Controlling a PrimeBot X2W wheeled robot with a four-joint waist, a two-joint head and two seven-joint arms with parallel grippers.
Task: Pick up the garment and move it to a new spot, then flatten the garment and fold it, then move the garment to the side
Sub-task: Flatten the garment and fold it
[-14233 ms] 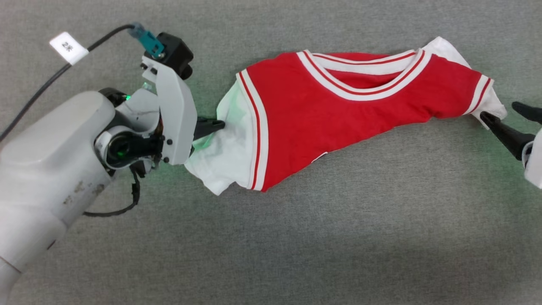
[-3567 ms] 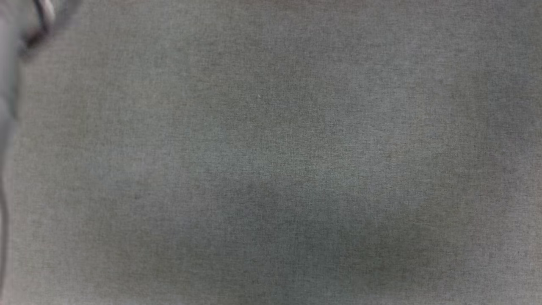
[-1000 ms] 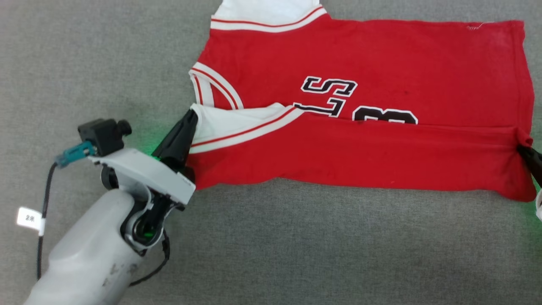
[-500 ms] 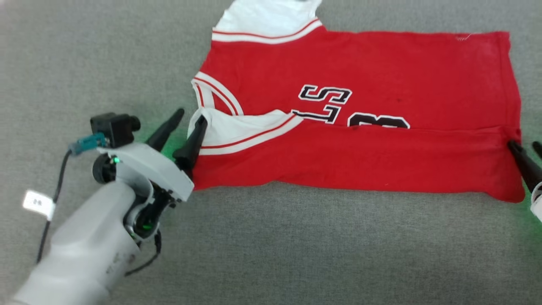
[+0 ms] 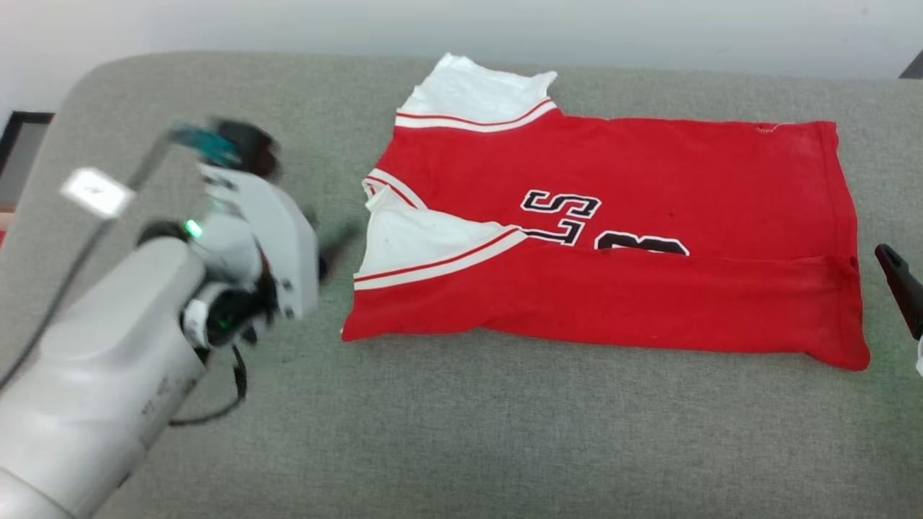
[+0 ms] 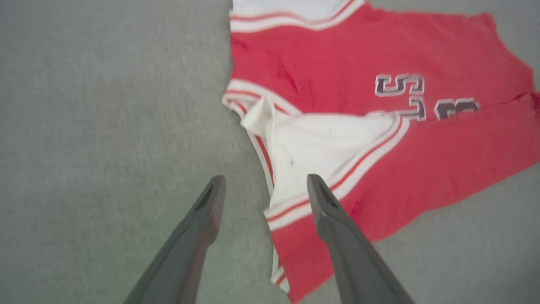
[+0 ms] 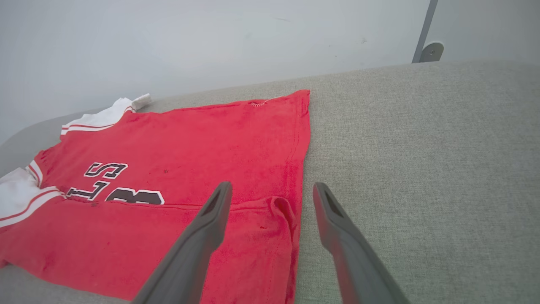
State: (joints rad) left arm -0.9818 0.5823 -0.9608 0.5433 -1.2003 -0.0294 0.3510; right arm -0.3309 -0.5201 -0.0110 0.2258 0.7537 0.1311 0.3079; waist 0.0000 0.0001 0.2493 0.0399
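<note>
The left gripper grabs the garment by the loose corner of its far white sleeve next, since the red body (image 5: 692,177) lies flat on the grey surface.
The garment (image 5: 649,166), a red jersey with white sleeves, lies flat on the grey surface. Its near long edge is folded up over the front and covers the lower half of the black-and-white lettering. A white sleeve (image 5: 425,241) lies folded in at its left end. My left gripper (image 5: 335,249), blurred, hovers just left of that sleeve. In the left wrist view the left gripper (image 6: 265,185) is open and holds nothing, with the garment (image 6: 320,55) just ahead. My right gripper (image 7: 272,190) is open and empty above the garment (image 7: 211,139) at its right-hand hem. One right finger (image 5: 898,285) shows at the edge.
The grey upholstered surface (image 5: 505,432) has a rounded far left corner, and a pale wall (image 5: 461,21) stands behind it. A cable with a white tag (image 5: 97,191) hangs off my left arm. A metal post with a bracket (image 7: 426,29) stands at the far right.
Both grippers have opened, let go of the garment's ends and drawn back from it. The head camera has tilted up, so the wall now shows. The garment stays folded where it lay.
</note>
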